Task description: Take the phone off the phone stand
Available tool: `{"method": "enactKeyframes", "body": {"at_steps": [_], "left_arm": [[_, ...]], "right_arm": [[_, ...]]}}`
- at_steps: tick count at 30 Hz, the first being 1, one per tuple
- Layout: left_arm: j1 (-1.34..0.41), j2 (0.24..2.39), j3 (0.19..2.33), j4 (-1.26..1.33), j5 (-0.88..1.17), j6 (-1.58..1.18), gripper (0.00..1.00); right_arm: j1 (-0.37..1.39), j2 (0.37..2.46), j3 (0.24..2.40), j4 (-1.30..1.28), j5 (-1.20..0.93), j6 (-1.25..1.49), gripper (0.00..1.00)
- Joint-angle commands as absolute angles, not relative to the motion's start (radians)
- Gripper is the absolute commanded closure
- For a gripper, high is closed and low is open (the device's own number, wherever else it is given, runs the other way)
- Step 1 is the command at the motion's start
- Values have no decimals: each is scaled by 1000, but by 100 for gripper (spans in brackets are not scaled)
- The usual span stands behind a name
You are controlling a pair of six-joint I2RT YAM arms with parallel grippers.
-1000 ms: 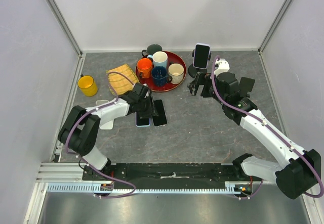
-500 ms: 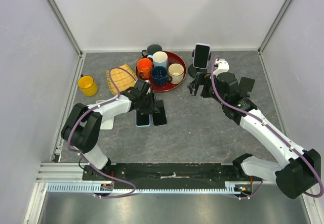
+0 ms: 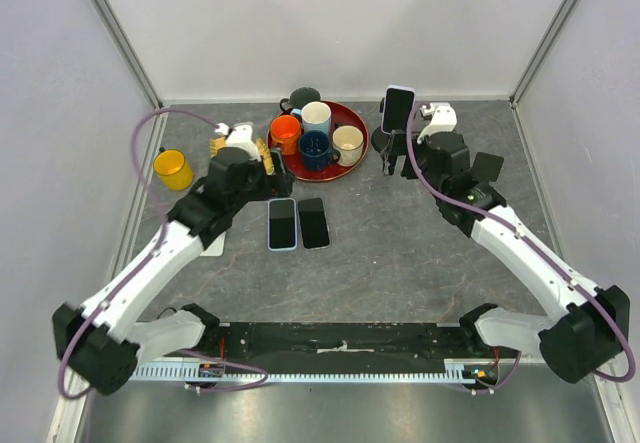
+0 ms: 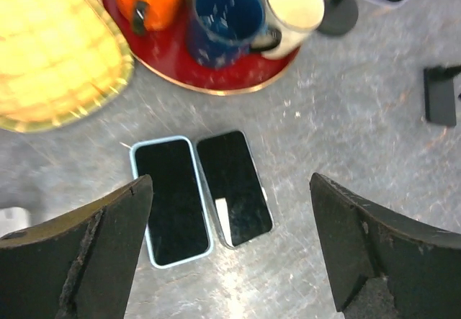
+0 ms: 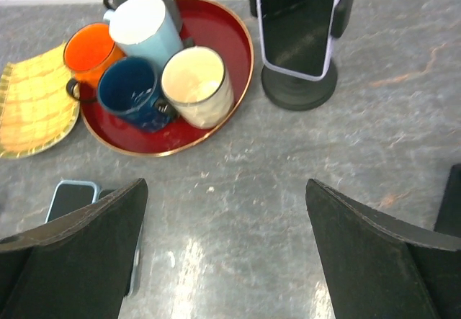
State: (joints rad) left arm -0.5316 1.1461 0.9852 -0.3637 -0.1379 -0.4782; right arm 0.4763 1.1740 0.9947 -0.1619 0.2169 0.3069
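Observation:
The stand's side clamps need to stay free to release the phone's edges. My right gripper should grip the phone by its top end next.
A phone with a pale lilac case stands upright in the black phone stand at the back, right of the tray. The right wrist view shows the phone clamped above the stand's round base. My right gripper is open just in front of the stand, with nothing between its fingers. My left gripper is open and empty above two phones lying flat, one in a light blue case and one dark.
A red tray holds an orange mug, a white mug, a dark blue mug and a cream mug. A yellow cup and a yellow woven mat lie at the left. Walls close three sides.
My left gripper opened, lifted off the two flat phones and drew back to the left. My right gripper moved closer to the phone stand.

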Motion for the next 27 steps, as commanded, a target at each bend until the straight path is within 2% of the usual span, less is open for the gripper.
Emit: {"method": "enactKeyframes", "body": {"at_steps": [1, 8, 12, 18, 19, 23, 27], "left_arm": [[-529, 973, 939, -359, -304, -305, 1], [-529, 680, 795, -344, -399, -187, 0], [-529, 551, 712, -363, -433, -163, 0], [-529, 517, 655, -410, -445, -158, 0], [-529, 523, 650, -411, -443, -156, 0], [-529, 548, 620, -399, -443, -153, 0], [-529, 578, 606, -374, -434, -147, 1]], "right_arm": [[442, 1239, 1117, -137, 287, 242, 2], [327, 1449, 1278, -68, 195, 193, 2], [192, 1540, 1376, -21, -102, 62, 2], [40, 1704, 1530, -26, -473, -44, 4], [28, 1756, 1551, -31, -592, -46, 5], [11, 1870, 1664, -86, -756, -69, 12], [9, 1948, 1761, -94, -842, -71, 15]]}}
